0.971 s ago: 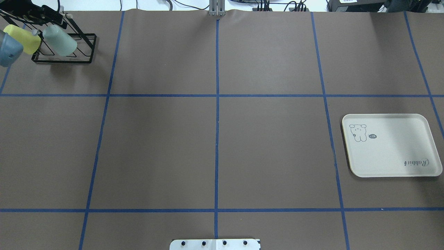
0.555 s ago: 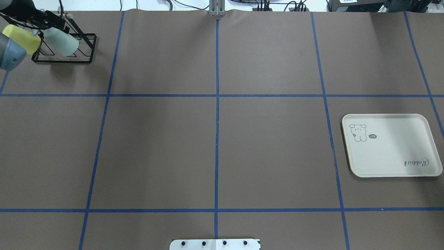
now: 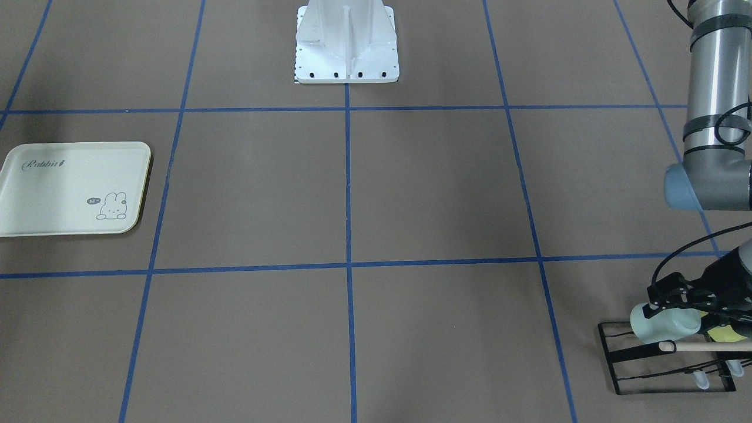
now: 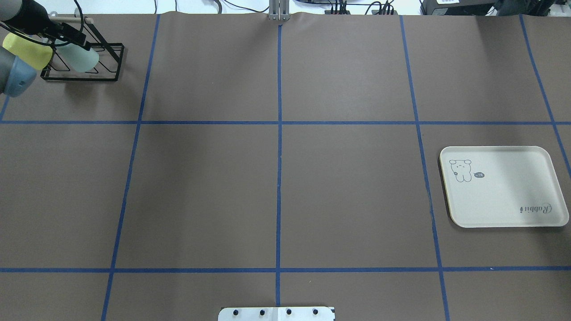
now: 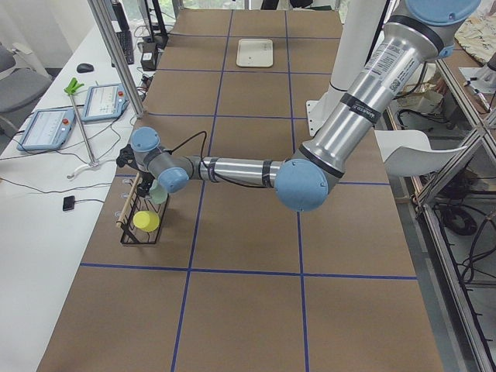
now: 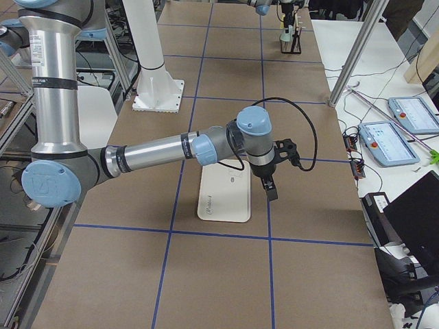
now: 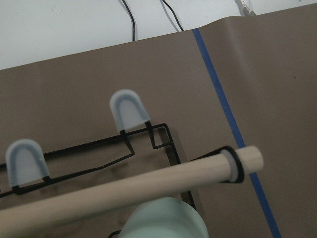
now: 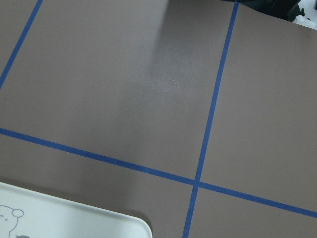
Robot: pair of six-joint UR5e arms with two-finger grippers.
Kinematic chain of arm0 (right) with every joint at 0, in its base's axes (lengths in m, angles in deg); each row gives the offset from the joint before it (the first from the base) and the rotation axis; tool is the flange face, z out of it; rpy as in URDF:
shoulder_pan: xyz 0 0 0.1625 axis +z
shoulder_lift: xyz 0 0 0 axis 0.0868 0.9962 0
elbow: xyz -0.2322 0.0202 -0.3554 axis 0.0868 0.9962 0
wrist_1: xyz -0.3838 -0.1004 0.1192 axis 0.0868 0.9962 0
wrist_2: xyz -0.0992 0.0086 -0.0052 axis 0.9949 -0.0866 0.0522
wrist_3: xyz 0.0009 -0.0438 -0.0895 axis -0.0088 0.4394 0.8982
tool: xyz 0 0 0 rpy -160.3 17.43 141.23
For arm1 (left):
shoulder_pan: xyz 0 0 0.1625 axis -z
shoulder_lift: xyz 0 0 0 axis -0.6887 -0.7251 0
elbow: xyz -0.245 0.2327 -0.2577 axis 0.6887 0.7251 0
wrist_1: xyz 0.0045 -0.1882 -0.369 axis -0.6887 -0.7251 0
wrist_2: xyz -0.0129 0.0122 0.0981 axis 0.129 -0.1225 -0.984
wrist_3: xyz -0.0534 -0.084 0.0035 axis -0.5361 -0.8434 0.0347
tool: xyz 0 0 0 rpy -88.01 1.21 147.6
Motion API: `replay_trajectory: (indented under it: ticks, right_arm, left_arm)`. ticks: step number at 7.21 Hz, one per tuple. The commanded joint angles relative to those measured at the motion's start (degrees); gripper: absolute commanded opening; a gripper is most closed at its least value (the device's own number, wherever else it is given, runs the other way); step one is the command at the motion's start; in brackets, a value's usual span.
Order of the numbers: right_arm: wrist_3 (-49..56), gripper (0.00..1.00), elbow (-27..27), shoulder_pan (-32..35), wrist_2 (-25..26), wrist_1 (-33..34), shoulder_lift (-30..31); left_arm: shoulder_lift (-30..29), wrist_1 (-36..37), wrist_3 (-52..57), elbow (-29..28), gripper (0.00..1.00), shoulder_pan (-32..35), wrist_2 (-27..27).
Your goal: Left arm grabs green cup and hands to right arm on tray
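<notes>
I will grab the green cup by its body (image 3: 662, 325) (image 7: 163, 221) with my left gripper next. Then I can hand it to my right arm.
The pale mint-green cup (image 4: 84, 60) lies tilted on a black wire rack (image 4: 109, 62) at the table's far left corner. It also shows in the front view (image 3: 661, 324) and at the bottom of the left wrist view (image 7: 163, 220). My left gripper (image 4: 67, 35) is at the cup's upper end, its fingers (image 3: 661, 294) on either side of it and seemingly open. The cream tray (image 4: 504, 196) with the bunny drawing lies bare at the right. My right gripper (image 6: 271, 190) hangs just beside the tray (image 6: 219, 199). I cannot tell whether it is open or shut.
A brighter yellow-green cup (image 4: 24, 50) sits on the same rack, next to the green one. A wooden rod (image 7: 124, 191) runs along the rack's top. The robot's base plate (image 4: 276, 313) is at the near edge.
My left gripper has moved further over the green cup's upper end and now covers more of it. The left elbow has shifted nearer. The cup's lower end, the tray and the rack have stayed in place.
</notes>
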Motion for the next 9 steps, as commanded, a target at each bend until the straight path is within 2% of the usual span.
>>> replay_trajectory:
  ticks: [1,4,6,8,9]
  right_arm:
    - [0.0,1.0,-0.01,0.0,-0.07,0.0,0.0]
    - [0.0,1.0,-0.01,0.0,-0.16,0.0,0.0]
    - [0.0,1.0,-0.01,0.0,-0.16,0.0,0.0]
    - [0.0,1.0,-0.01,0.0,-0.16,0.0,0.0]
    - [0.0,1.0,-0.01,0.0,-0.16,0.0,0.0]
  left_arm:
    - [0.1,-0.01,0.33,-0.07,1.0,-0.02,-0.09]
    - [0.18,0.08,1.47,-0.07,1.0,0.16,-0.09]
    - [0.18,0.17,1.48,0.11,0.95,0.25,-0.17]
    - [0.18,-0.27,1.57,0.28,0.81,0.25,-0.35]
    - [0.1,-0.18,1.57,0.46,0.68,0.25,-3.14]
